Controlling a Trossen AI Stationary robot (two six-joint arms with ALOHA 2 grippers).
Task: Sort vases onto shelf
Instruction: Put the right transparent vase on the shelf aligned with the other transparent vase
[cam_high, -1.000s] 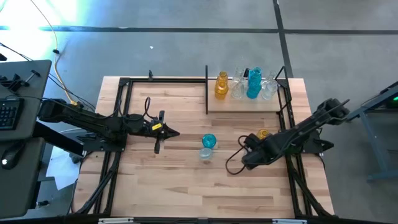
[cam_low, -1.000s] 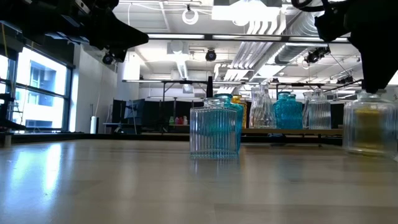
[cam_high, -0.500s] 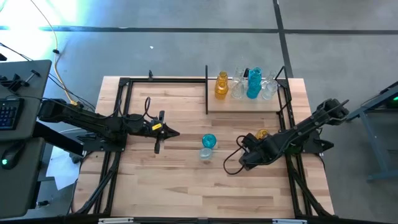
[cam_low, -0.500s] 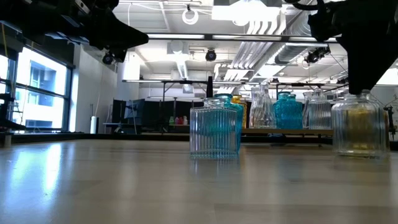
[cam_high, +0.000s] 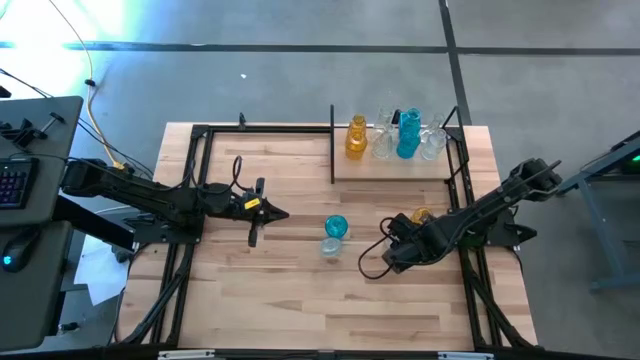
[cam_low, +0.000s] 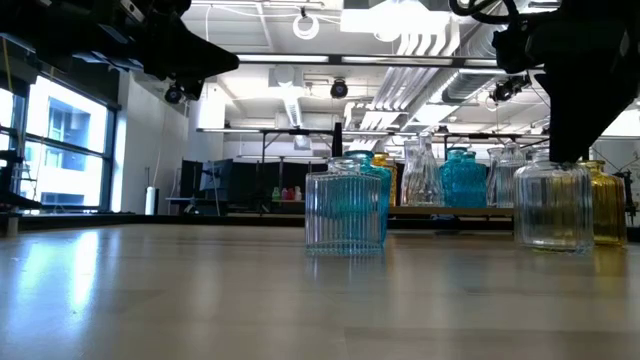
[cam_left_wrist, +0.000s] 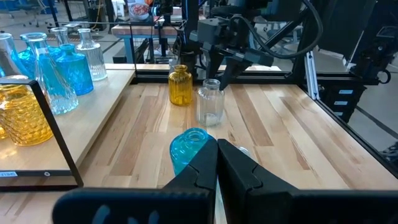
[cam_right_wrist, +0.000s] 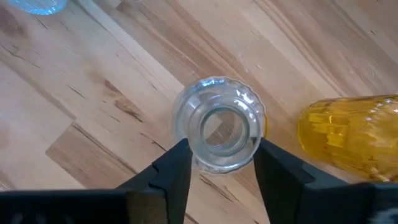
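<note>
The clear vase needs to be sorted onto the shelf, so my right gripper should grab it by its narrow neck (cam_right_wrist: 224, 134) next.
A clear ribbed vase (cam_right_wrist: 217, 124) stands on the table right of centre, and my right gripper (cam_right_wrist: 219, 149) comes down on it from above, fingers either side of its neck. Beside it stands an amber vase (cam_low: 605, 205). A teal vase (cam_high: 336, 227) and a clear vase (cam_high: 330, 247) stand mid-table. The shelf (cam_high: 390, 168) at the far right carries amber, teal and clear vases. My left gripper (cam_left_wrist: 217, 158) hangs shut and level over the table's left half, holding nothing. My right gripper has the clear vase's neck, just under the rim (cam_right_wrist: 186, 134), between its two fingers, one on each side. The fingers (cam_left_wrist: 225, 73) come from above, pointing steeply down. The vase stands upright with its base (cam_low: 550, 245) on the table.
A black metal frame (cam_high: 200, 135) runs along the table's edges and both arm bases. A loose cable (cam_high: 375, 265) loops beside my right gripper. Bare wood lies toward the near edge (cam_high: 300, 310).
The clear vase has slid a little along the table toward its left, upright, coming away from in front of the amber vase. My right gripper has gone the same way with it.
</note>
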